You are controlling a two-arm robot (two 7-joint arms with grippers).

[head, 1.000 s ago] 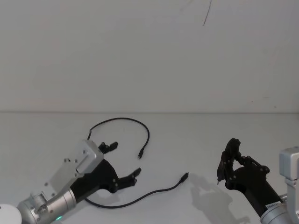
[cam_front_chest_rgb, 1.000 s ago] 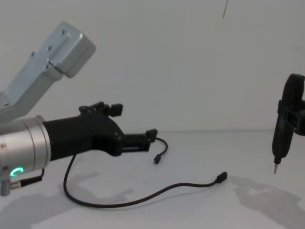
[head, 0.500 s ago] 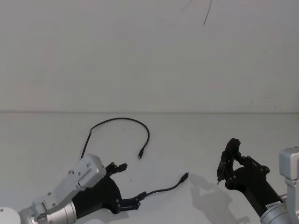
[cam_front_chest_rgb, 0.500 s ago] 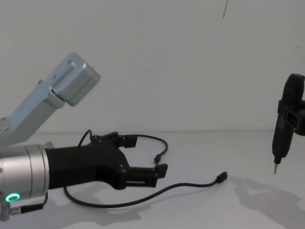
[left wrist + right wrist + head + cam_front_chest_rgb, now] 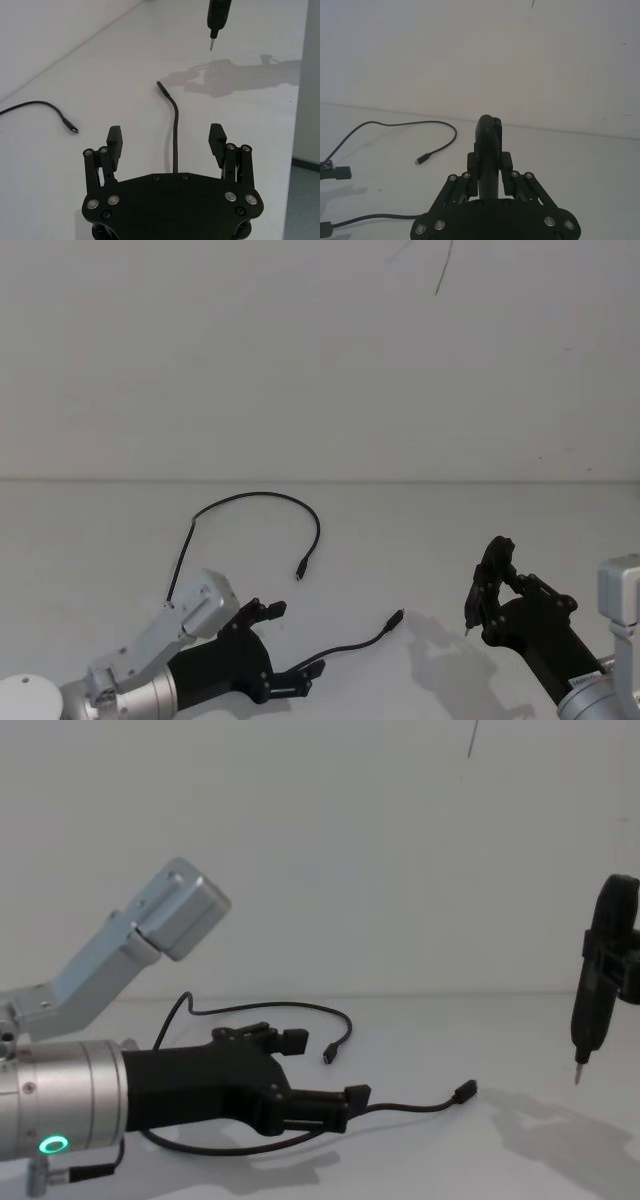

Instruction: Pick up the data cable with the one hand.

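Note:
My left gripper grabs the data cable by the cord behind that plug [image 5: 385,1108] [image 5: 175,142] next, so the plug stays free as I pick the cable up.
The data cable [image 5: 262,495] is a thin black cord lying on the white table, arcing from the back left round to a plug [image 5: 299,574]. Its other plug [image 5: 397,618] lies further right. My left gripper [image 5: 289,641], the blocky black hand on a silver arm with a green ring light [image 5: 52,1145], hangs open low over the table. In the left wrist view the cable [image 5: 175,125] runs between its two fingers [image 5: 114,138], untouched. My right gripper [image 5: 492,583] sits at the right, shut on a slim black tool [image 5: 489,145] with a pointed metal tip [image 5: 577,1074].
The white table [image 5: 430,530] meets a plain white wall at the back. In the left wrist view the table's edge [image 5: 301,100] runs just beyond the right arm's shadow. A thin dark line [image 5: 441,270] hangs on the wall high up.
My left gripper has come down and toward the near right, from above the cable's loop to a place astride the stretch leading to the right-hand plug. The cable and right arm have not moved.

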